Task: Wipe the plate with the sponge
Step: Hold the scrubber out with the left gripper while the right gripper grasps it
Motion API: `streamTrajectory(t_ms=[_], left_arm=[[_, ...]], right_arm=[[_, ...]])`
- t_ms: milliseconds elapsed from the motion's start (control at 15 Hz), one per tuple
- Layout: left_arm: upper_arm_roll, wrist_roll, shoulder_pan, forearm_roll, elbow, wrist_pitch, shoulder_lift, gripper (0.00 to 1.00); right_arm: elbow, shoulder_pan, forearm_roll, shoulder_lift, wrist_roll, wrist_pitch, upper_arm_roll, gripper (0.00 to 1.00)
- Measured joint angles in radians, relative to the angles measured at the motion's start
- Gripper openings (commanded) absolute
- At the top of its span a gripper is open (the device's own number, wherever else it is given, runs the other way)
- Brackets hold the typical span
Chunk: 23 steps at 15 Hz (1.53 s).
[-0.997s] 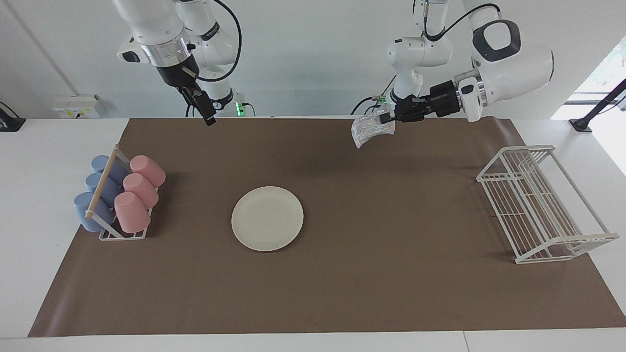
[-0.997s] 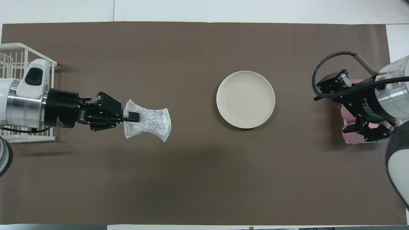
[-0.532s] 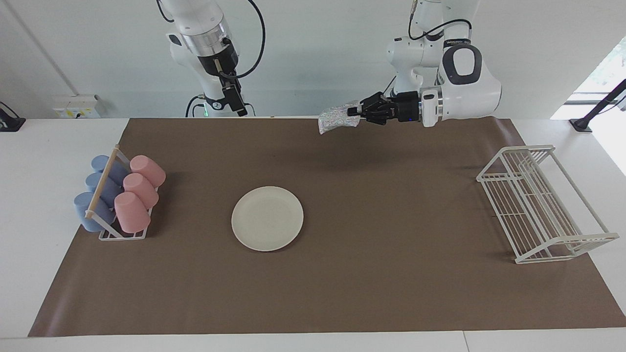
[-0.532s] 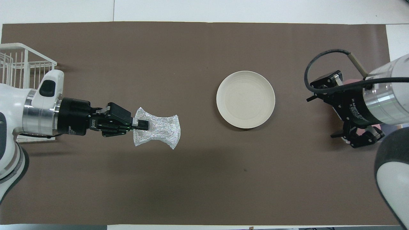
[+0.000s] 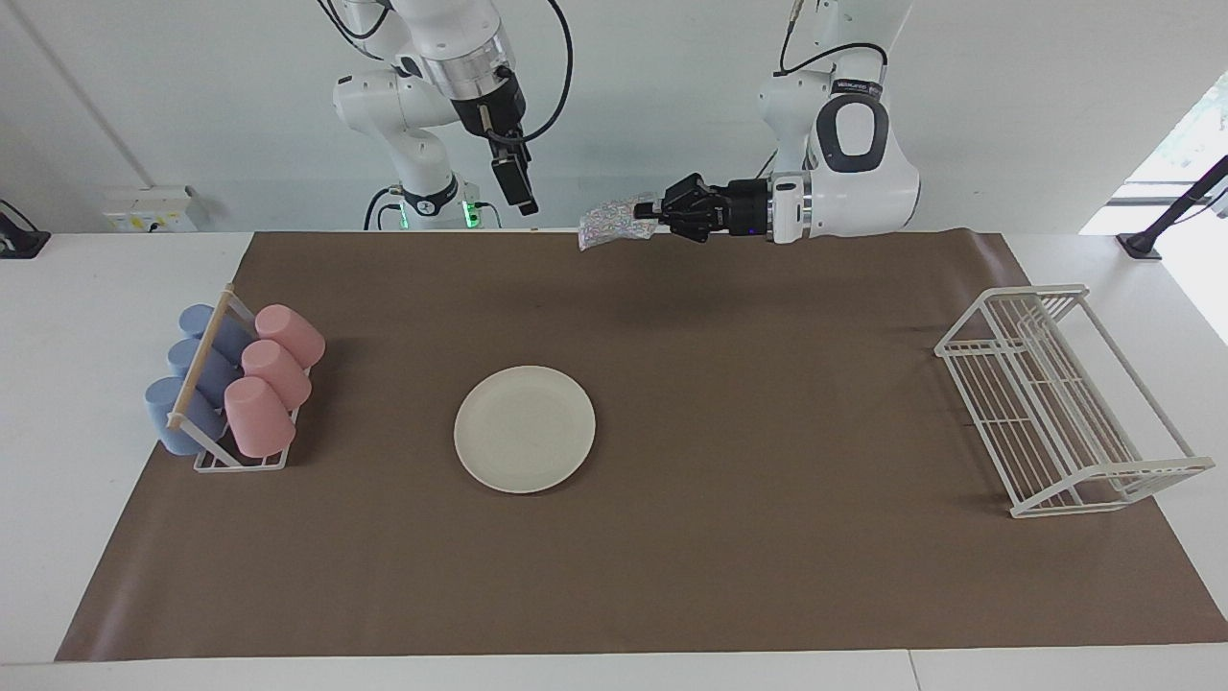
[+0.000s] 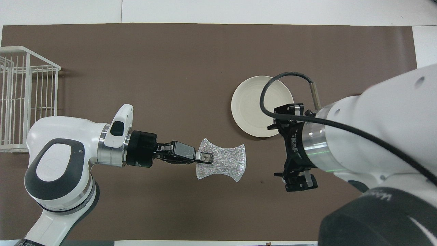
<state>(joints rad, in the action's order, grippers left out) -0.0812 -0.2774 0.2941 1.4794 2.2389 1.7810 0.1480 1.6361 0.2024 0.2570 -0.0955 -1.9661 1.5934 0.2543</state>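
Note:
The sponge needs to be grabbed next by its narrow middle with my right gripper to wipe the plate, since my left gripper already covers one end.
The cream-white plate [image 5: 525, 429] lies flat on the brown mat [image 5: 767, 537], a little toward the right arm's end of the table. In the overhead view the plate [image 6: 252, 102] is partly covered by the right arm. My left gripper [image 5: 654, 209] is shut on one edge of the silvery sponge [image 5: 612, 221] and holds it out level, high over the mat and apart from the plate. The sponge [image 6: 223, 165] hangs free from the left gripper [image 6: 206, 158]. My right gripper [image 5: 515, 192] is raised high over the mat and holds nothing; it also shows in the overhead view [image 6: 299, 181].
A rack of pink and blue cups [image 5: 230, 384] lies on the mat at the right arm's end. A white wire rack [image 5: 1055, 403] stands at the left arm's end and also shows in the overhead view [image 6: 20, 99].
My left gripper has carried the sponge toward the middle of the table. My right arm has swung from over the cup rack toward the middle, and now covers part of the plate from above.

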Motion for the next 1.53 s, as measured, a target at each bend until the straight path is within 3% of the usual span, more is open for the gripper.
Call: streamTrajectory(t_ms=[199, 665, 997, 1063, 1196, 1396, 1462, 1529], left_arm=[[0.004, 0.000, 0.000, 0.004, 0.005, 0.008, 0.000, 0.00], [0.005, -0.001, 0.000, 0.006, 0.006, 0.011, 0.000, 0.00], [0.006, -0.001, 0.000, 0.006, 0.006, 0.011, 0.000, 0.00], [0.006, -0.001, 0.000, 0.006, 0.006, 0.011, 0.000, 0.00], [0.007, -0.001, 0.000, 0.006, 0.006, 0.011, 0.000, 0.00], [0.009, -0.001, 0.000, 0.006, 0.006, 0.011, 0.000, 0.00], [0.009, -0.001, 0.000, 0.006, 0.006, 0.010, 0.000, 0.00], [0.009, -0.001, 0.000, 0.006, 0.007, 0.010, 0.000, 0.00]], right_arm=[[0.071, 0.089, 0.000, -0.008, -0.132, 0.120, 0.004, 1.00], [0.229, 0.133, 0.053, -0.031, -0.188, 0.377, 0.003, 1.00], [0.314, 0.146, 0.053, -0.071, -0.188, 0.421, 0.004, 0.98], [0.323, 0.149, 0.053, -0.078, -0.188, 0.422, 0.004, 0.90], [0.334, 0.156, 0.053, -0.087, -0.185, 0.425, 0.004, 0.58], [0.338, 0.161, 0.053, -0.089, -0.178, 0.460, 0.004, 0.36], [0.339, 0.161, 0.053, -0.089, -0.173, 0.465, 0.004, 0.22], [0.340, 0.161, 0.053, -0.089, -0.170, 0.469, 0.003, 0.00]])
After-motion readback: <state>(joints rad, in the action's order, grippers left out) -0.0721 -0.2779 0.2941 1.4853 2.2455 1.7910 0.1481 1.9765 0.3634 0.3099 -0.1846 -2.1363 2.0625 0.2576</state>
